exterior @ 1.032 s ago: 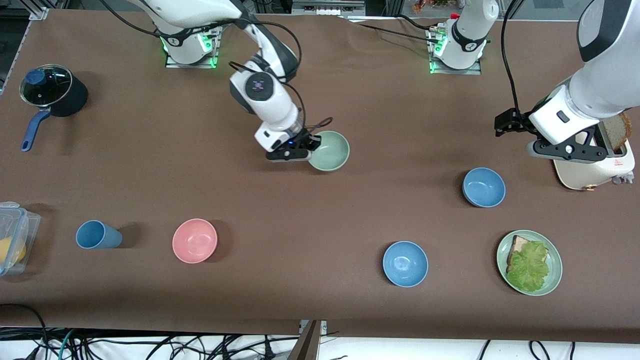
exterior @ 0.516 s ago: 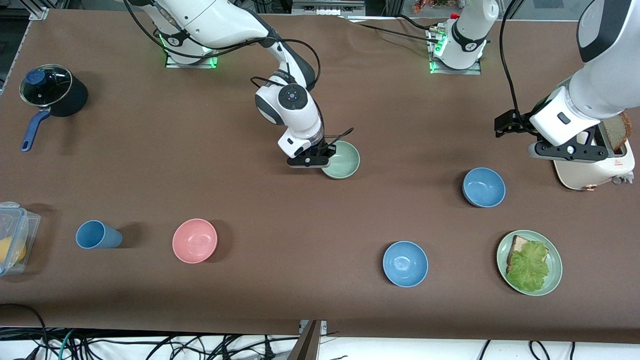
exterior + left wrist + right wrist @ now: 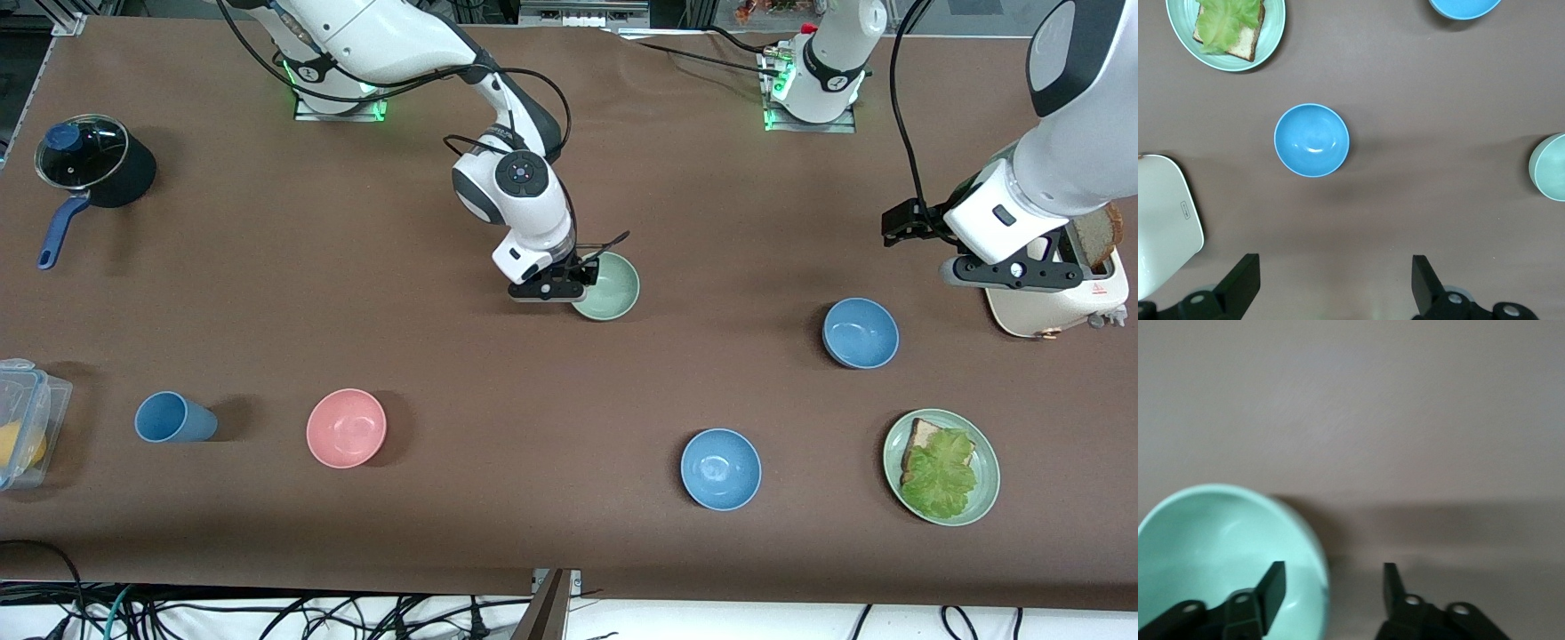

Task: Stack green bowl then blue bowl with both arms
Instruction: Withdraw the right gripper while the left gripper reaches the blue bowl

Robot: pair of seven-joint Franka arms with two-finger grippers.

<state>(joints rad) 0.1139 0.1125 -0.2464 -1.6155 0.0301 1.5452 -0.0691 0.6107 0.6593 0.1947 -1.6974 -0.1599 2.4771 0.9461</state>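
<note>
I need to stack the blue bowl in the green bowl (image 3: pixel 612 286), so next I need to grab it by its rim (image 3: pixel 828 327) with my left gripper.
The green bowl (image 3: pixel 612 286) sits on the table near the middle; it also shows in the right wrist view (image 3: pixel 1211 547) and at the edge of the left wrist view (image 3: pixel 1550 167). My right gripper (image 3: pixel 573 283) (image 3: pixel 1331 577) is open and straddles its rim, one finger inside the bowl and one outside. The blue bowl (image 3: pixel 860 332) (image 3: pixel 1311 140) stands alone toward the left arm's end. My left gripper (image 3: pixel 1009 271) (image 3: pixel 1335 267) is open and empty, held up over the table beside the toaster.
A glossier sky-blue bowl (image 3: pixel 720 468) and a green plate (image 3: pixel 982 498) with bread and lettuce lie nearer the front camera. A white toaster (image 3: pixel 1058 307) stands under the left arm. A pink bowl (image 3: pixel 346 428), a blue cup (image 3: pixel 173 418), a pot (image 3: pixel 93 160) and a plastic box (image 3: pixel 22 418) are toward the right arm's end.
My right gripper moved with the green bowl toward the left arm's end and down onto the table, then held still. The left arm barely moved.
</note>
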